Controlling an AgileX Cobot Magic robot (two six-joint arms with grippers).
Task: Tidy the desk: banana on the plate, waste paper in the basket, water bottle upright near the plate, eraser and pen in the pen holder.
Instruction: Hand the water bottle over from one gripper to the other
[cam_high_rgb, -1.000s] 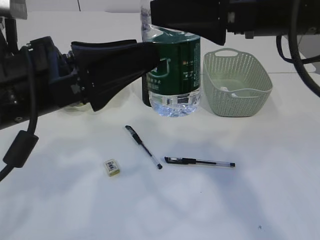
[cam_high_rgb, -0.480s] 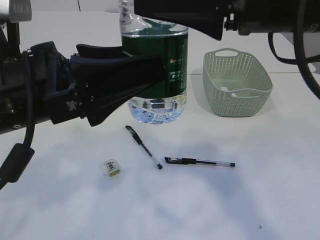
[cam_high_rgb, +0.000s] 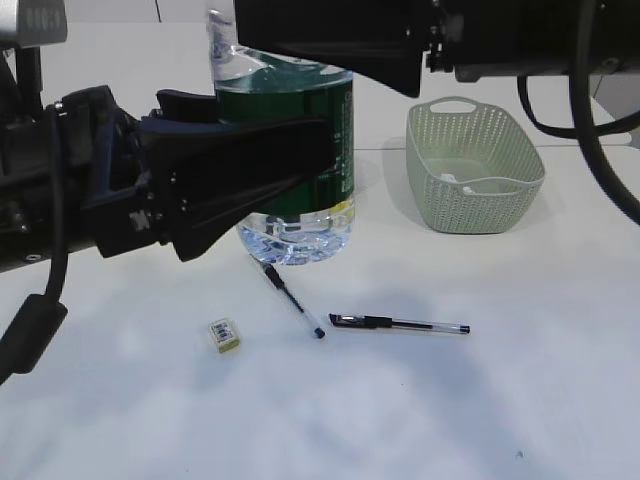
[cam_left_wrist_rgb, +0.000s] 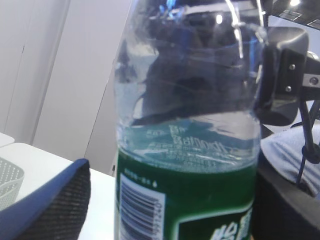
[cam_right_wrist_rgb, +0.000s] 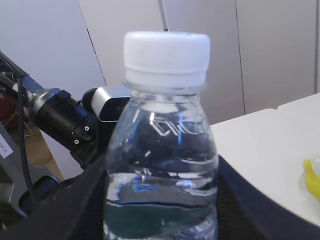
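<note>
I need to grab the water bottle by its dark-green label (cam_high_rgb: 292, 104) (cam_left_wrist_rgb: 186, 196) with my left gripper next. The label is below my right gripper's fingers, which cover the upper part of the bottle's body.
The water bottle (cam_high_rgb: 300, 215), clear with a dark-green label and white cap, hangs upright above the desk (cam_high_rgb: 470, 410). My right gripper (cam_high_rgb: 305, 60) is shut on its upper body; its fingers press both sides in the right wrist view (cam_right_wrist_rgb: 160, 210), where the bottle (cam_right_wrist_rgb: 165, 150) fills the frame. My left gripper (cam_high_rgb: 325, 150) is open around the label. In the left wrist view (cam_left_wrist_rgb: 172, 210) one finger stands apart from the bottle (cam_left_wrist_rgb: 190, 200). The eraser (cam_high_rgb: 224, 334) and two black pens (cam_high_rgb: 287, 294) (cam_high_rgb: 398, 324) lie on the desk. The pen holder is hidden, and the plate's edge shows at the right of the right wrist view.
The sage-green basket (cam_high_rgb: 474, 170) stands at the back right with something white inside; its rim also shows in the left wrist view (cam_left_wrist_rgb: 10, 185). A yellow banana tip (cam_right_wrist_rgb: 312, 177) shows at the right edge of the right wrist view. Both arms cross the upper half of the exterior view.
The right gripper has carried the bottle leftward and a little toward the camera, in between the left gripper's fingers. The left arm has barely moved.
</note>
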